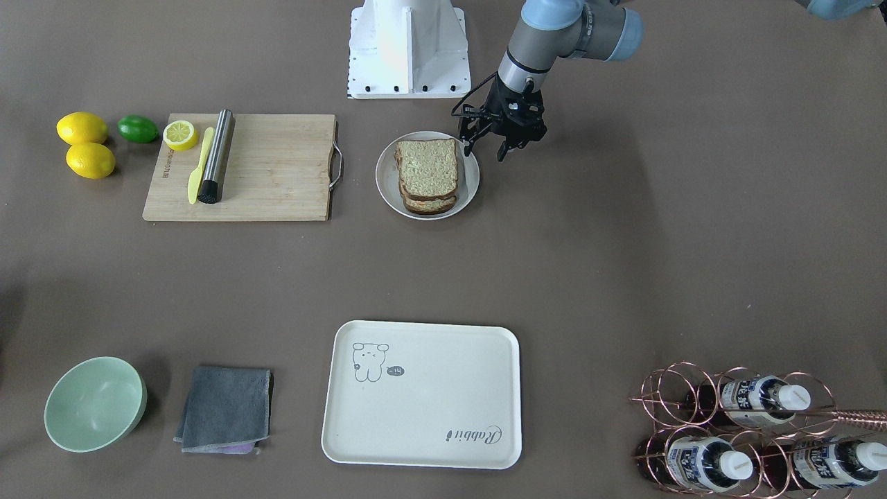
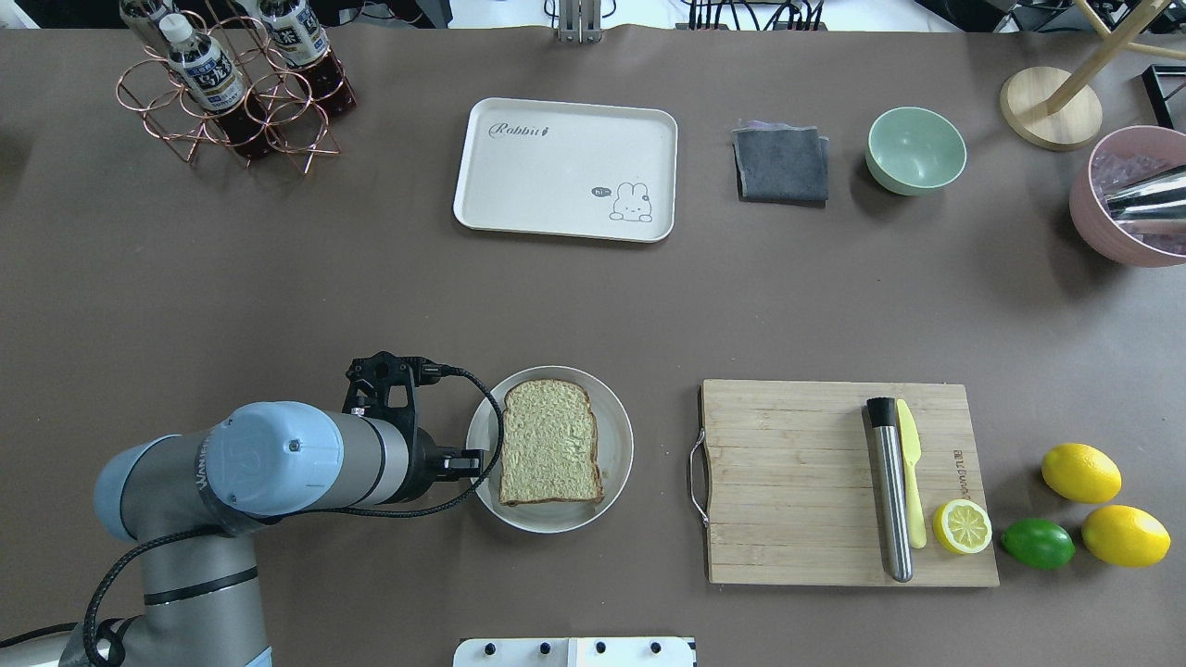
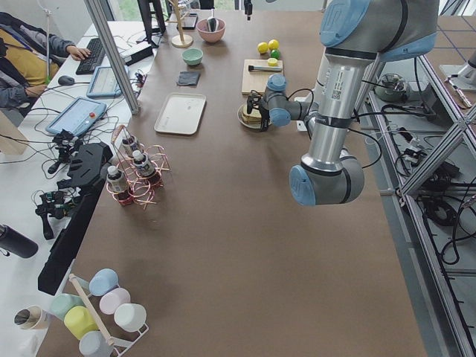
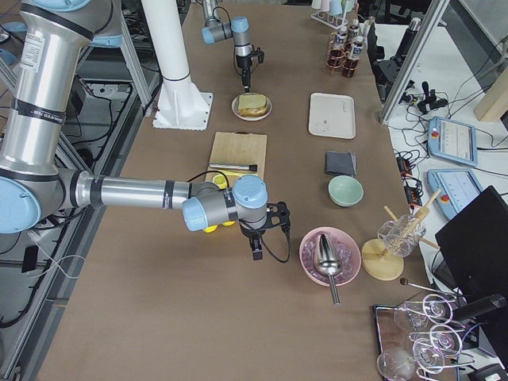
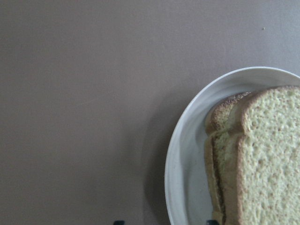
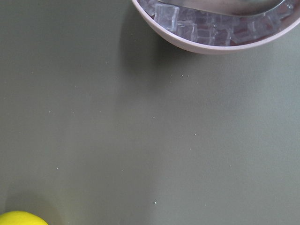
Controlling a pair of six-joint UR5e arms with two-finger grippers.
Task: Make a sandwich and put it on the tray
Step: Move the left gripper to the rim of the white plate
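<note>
My left gripper is to grab the dish by its bare rim [image 1: 475,170] next, since bread slices lie stacked loose in the middle of the dish [image 1: 385,181].
Two tan bread slices [image 1: 428,170] with brown crusts lie stacked on a round white dish [image 1: 385,181]; they also show in the overhead view [image 2: 548,443] and the left wrist view [image 5: 267,154]. No egg shows. My left gripper [image 1: 484,154] hangs open and empty just beside the dish rim, next to the bread. The cream tray [image 1: 429,402] with the animal drawing lies bare at the far side [image 2: 556,176]. My right gripper [image 4: 258,246] hovers over the table between the lemons and a pink bowl; I cannot tell if it is open or shut.
A wooden cutting board [image 1: 277,173] holds a metal muddler [image 1: 216,156], a yellow knife [image 1: 199,166] and a lemon half [image 1: 180,134]. Two lemons and a lime lie beside it. A green bowl [image 1: 95,403], grey cloth [image 1: 225,409], bottle rack [image 1: 748,436] and pink ice bowl [image 2: 1126,232] stand around.
</note>
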